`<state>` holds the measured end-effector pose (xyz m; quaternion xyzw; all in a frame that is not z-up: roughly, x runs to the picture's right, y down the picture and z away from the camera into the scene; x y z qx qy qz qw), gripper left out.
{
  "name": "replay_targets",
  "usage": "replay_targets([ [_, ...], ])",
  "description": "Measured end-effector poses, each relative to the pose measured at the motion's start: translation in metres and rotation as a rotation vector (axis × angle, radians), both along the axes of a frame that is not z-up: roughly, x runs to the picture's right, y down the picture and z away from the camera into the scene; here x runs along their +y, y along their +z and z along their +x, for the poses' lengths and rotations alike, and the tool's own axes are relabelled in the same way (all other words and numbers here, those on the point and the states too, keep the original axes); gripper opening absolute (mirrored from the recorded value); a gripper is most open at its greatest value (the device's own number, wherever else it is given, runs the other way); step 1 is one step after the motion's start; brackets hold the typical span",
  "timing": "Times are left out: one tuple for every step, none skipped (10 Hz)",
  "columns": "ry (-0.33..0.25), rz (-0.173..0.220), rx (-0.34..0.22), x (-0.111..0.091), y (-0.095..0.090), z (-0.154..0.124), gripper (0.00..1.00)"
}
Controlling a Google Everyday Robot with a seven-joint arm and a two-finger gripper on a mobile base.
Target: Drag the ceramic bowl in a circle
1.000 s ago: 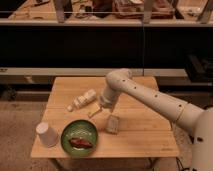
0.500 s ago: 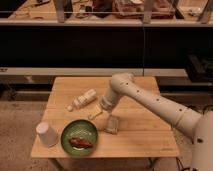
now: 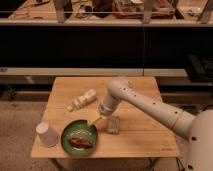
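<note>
My gripper grabs the ceramic bowl by its rim next, to drag the bowl in a circle.
The ceramic bowl is shallow, round and green, and lies near the front left of the wooden table. A reddish-brown food piece rests inside it. My gripper hangs at the end of the white arm, right at the bowl's far right rim. Its yellowish fingers stand open, and nothing is held between them. I cannot tell whether they touch the rim.
A white upside-down paper cup stands left of the bowl near the table's front left corner. A pale bottle lies on its side behind the bowl. A small grey packet sits just right of the bowl, under the arm.
The arm has come forward and down, bringing the gripper from above the table's middle to the bowl's far right rim. The bowl, cup and bottle have not moved.
</note>
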<state>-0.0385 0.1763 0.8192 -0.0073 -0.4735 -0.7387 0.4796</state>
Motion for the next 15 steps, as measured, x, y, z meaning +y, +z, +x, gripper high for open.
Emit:
replay_targets([
  [-0.006,-0.014,-0.007,0.004,-0.002,-0.003,0.80],
  [-0.013,-0.022,-0.011,0.006,-0.003,-0.005,0.80],
  [-0.028,-0.029,-0.017,0.009,-0.004,-0.009,0.77],
  [-0.045,-0.034,-0.023,0.013,-0.006,-0.015,0.69],
  [-0.070,-0.039,-0.031,0.018,-0.009,-0.023,0.59],
  [-0.082,-0.042,-0.036,0.020,-0.011,-0.027,0.56],
  [-0.096,-0.048,-0.038,0.025,-0.013,-0.031,0.56],
  [-0.106,-0.052,-0.037,0.028,-0.012,-0.034,0.56],
  [-0.111,-0.056,-0.033,0.031,-0.010,-0.035,0.56],
  [-0.112,-0.058,-0.029,0.033,-0.009,-0.035,0.56],
  [-0.111,-0.056,-0.024,0.033,-0.007,-0.035,0.54],
  [-0.110,-0.053,-0.022,0.032,-0.006,-0.036,0.49],
  [-0.109,-0.049,-0.018,0.031,-0.004,-0.036,0.39],
  [-0.103,-0.040,-0.012,0.026,-0.002,-0.035,0.29],
  [-0.089,-0.029,-0.005,0.020,0.000,-0.033,0.17],
])
